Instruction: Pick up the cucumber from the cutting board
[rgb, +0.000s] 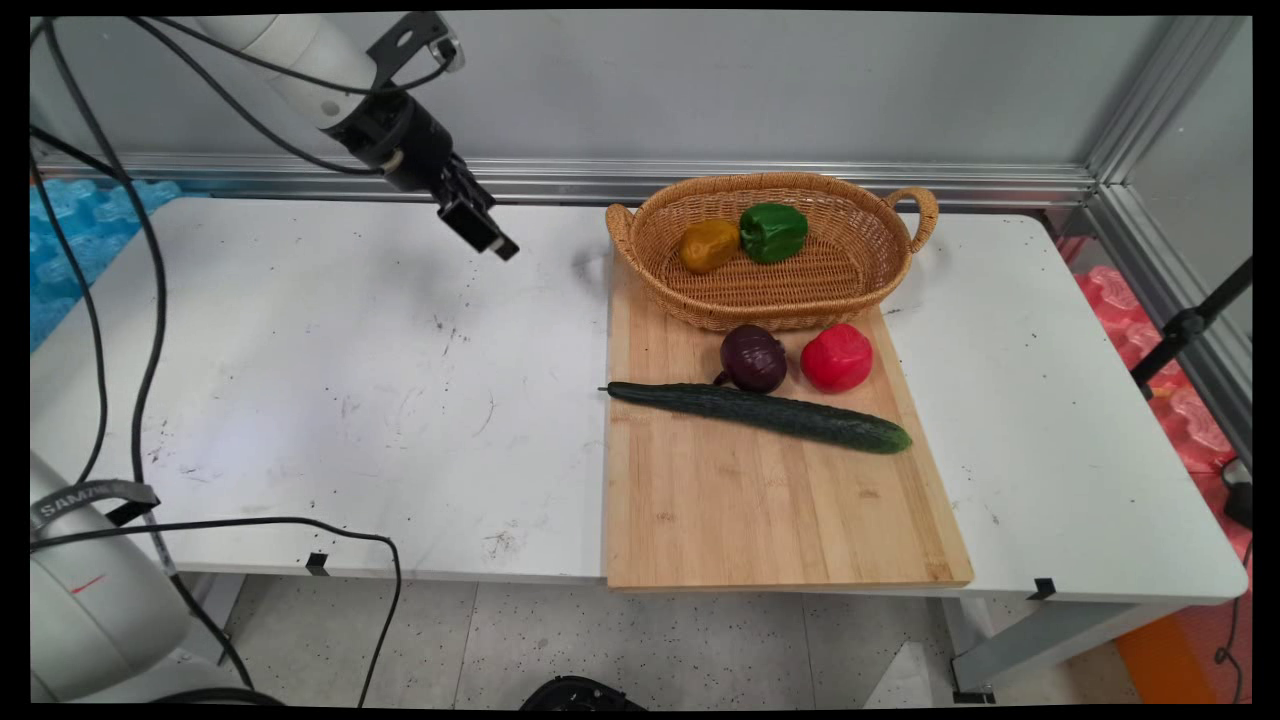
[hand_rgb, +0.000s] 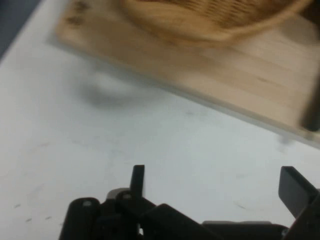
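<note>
My gripper should next grab the long dark green cucumber by its thick middle (rgb: 786, 414), to join the peppers in the wicker basket.
My gripper (rgb: 490, 235) hangs above the bare white table (rgb: 330, 380), left of the wicker basket (rgb: 870, 275), and holds nothing. In the hand view the gripper (hand_rgb: 215, 182) stands open, its two fingers wide apart over white tabletop. The basket (hand_rgb: 210, 22) and the wooden cutting board (hand_rgb: 225, 70) lie ahead of it. The basket holds a yellow pepper (rgb: 708, 244) and a green pepper (rgb: 772, 231). On the cutting board (rgb: 770, 490) lie a purple onion (rgb: 753, 358), a red pepper (rgb: 836, 357) and a long cucumber (rgb: 760, 415).
Black cables (rgb: 150, 330) hang from the arm on the left and trail over the table's front edge. A metal rail (rgb: 700, 180) runs along the wall behind the table. A black stand (rgb: 1190, 325) leans in at the right.
</note>
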